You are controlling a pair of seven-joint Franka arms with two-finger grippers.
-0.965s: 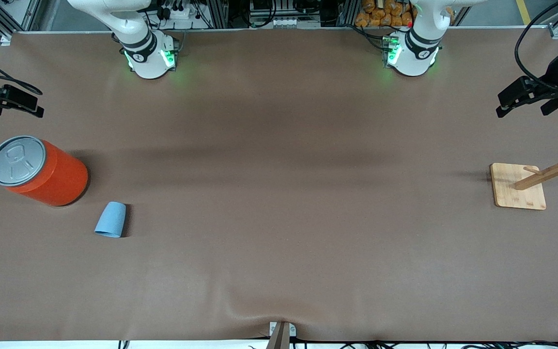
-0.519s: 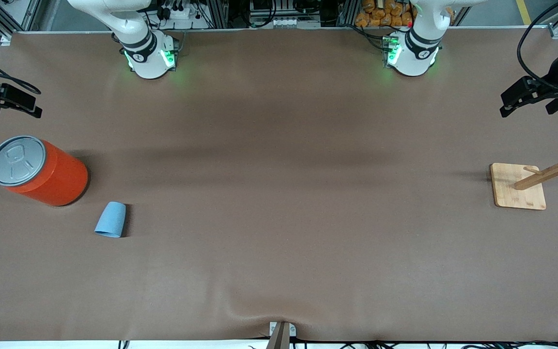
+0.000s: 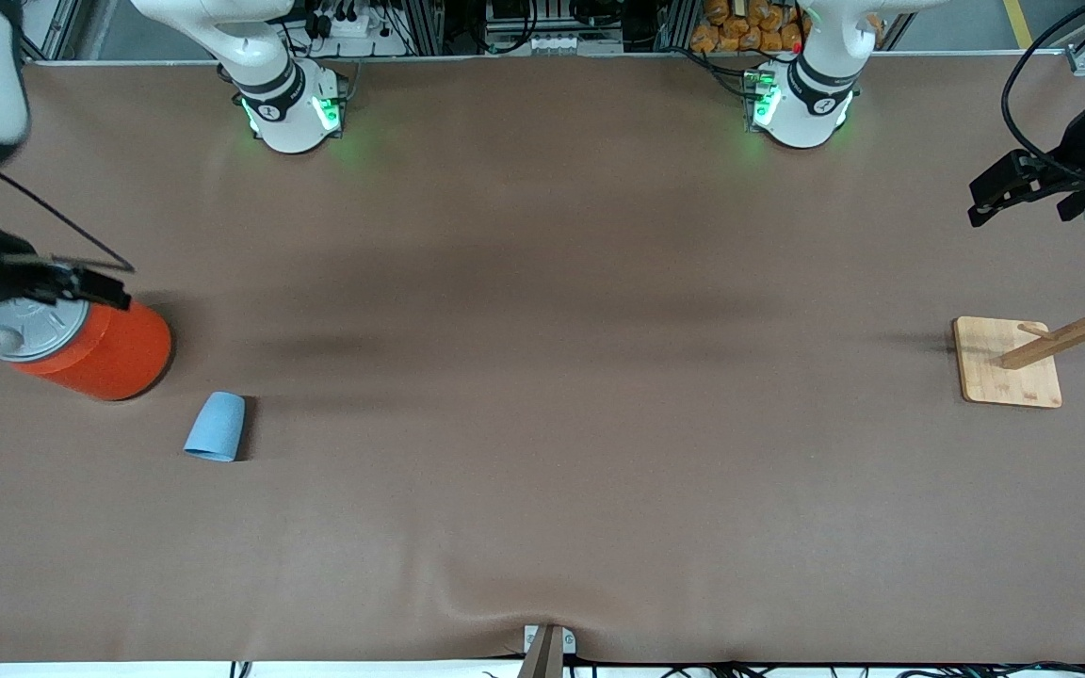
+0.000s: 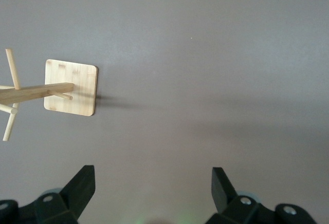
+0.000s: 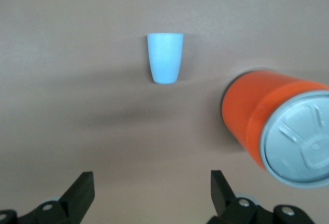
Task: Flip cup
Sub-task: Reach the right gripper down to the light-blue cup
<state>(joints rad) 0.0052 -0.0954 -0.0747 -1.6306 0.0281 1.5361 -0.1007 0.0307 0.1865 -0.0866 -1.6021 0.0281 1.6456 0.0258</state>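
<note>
The light-blue cup's wide rim (image 3: 210,456) should stay free to turn upright, so the right gripper next needs to grab the cup by its side (image 3: 217,426) to flip it.
The small light-blue cup (image 3: 216,427) lies on its side on the brown table, wider end nearer the front camera, beside the orange can and nearer the front camera than it. It also shows in the right wrist view (image 5: 165,57). My right gripper (image 3: 114,297) is open and empty in the air over the can's lid, apart from the cup; its jaws stand wide in the right wrist view (image 5: 151,183). My left gripper (image 3: 976,201) is open and empty, waiting in the air at the left arm's end of the table (image 4: 152,180).
A large orange can (image 3: 105,353) with a grey pull-tab lid stands at the right arm's end (image 5: 267,118). A wooden peg rack on a square base (image 3: 1009,363) stands at the left arm's end (image 4: 70,87). The brown table cover (image 3: 542,424) has a ripple at its front edge.
My right arm has swung in from the table's edge and its gripper now hangs over the can's lid. The left gripper has barely shifted. The cup and the can have not moved.
</note>
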